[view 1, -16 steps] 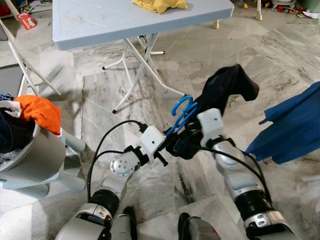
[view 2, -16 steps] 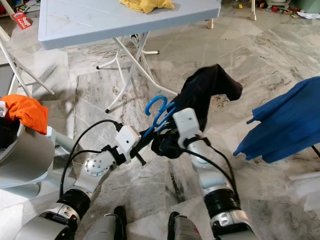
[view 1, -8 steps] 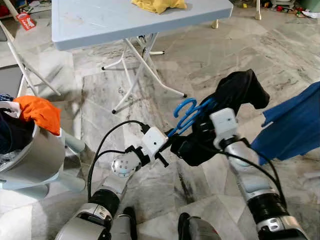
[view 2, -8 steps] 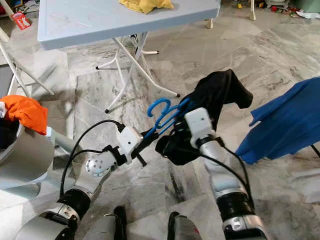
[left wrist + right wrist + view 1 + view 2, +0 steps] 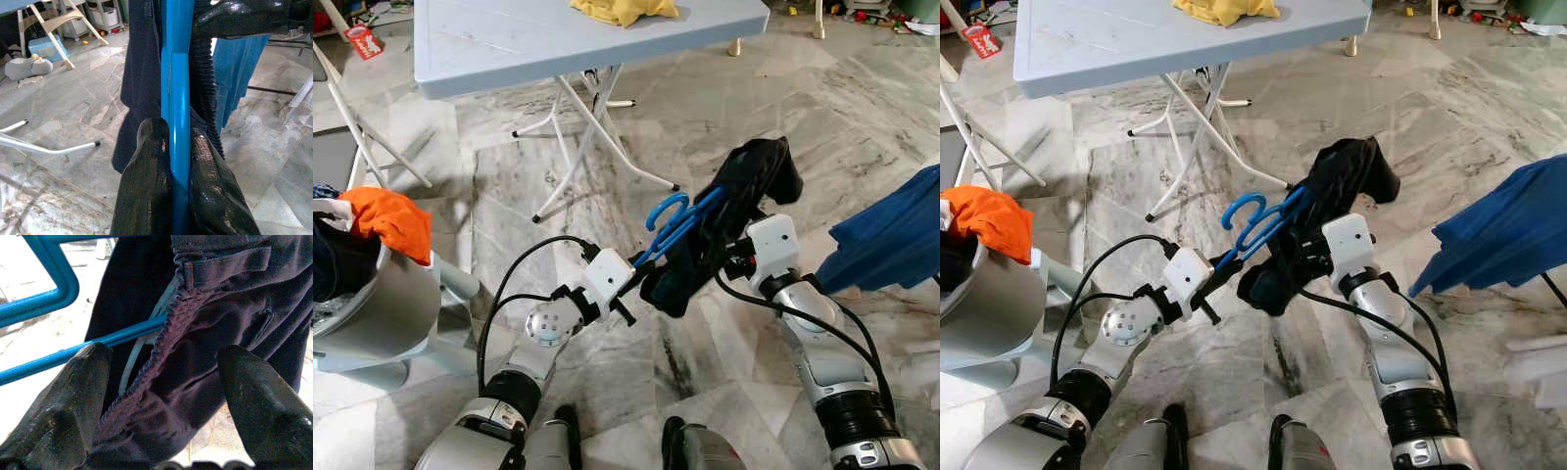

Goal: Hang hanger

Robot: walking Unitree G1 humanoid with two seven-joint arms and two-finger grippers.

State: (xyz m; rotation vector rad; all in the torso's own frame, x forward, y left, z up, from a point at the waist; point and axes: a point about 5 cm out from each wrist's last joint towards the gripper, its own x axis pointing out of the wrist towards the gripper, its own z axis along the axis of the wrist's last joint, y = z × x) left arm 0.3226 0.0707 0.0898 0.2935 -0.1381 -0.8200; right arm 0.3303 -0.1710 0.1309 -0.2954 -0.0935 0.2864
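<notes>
The dark cloth hangs slack from the hanger. Its ribbed waistband edge stands up between my fingers, so I need to grab the cloth there next with my right gripper.
A blue plastic hanger sticks up and to the right from my left gripper, which is shut on its bar in the middle of the floor space before me. A black garment is draped over the hanger's far end. My right gripper reaches in from the right. In the right wrist view its fingers stand apart on either side of the garment's ribbed waistband, with the hanger's blue rods behind the cloth.
A pale blue folding table with a yellow cloth stands ahead. A grey laundry basket with an orange cloth is at my left. A blue garment hangs at the right. The floor is grey marble.
My right arm has swung out to the right and its gripper now reaches in at the garment from the side. The black garment sits more bunched along the hanger. The left gripper keeps its hold.
</notes>
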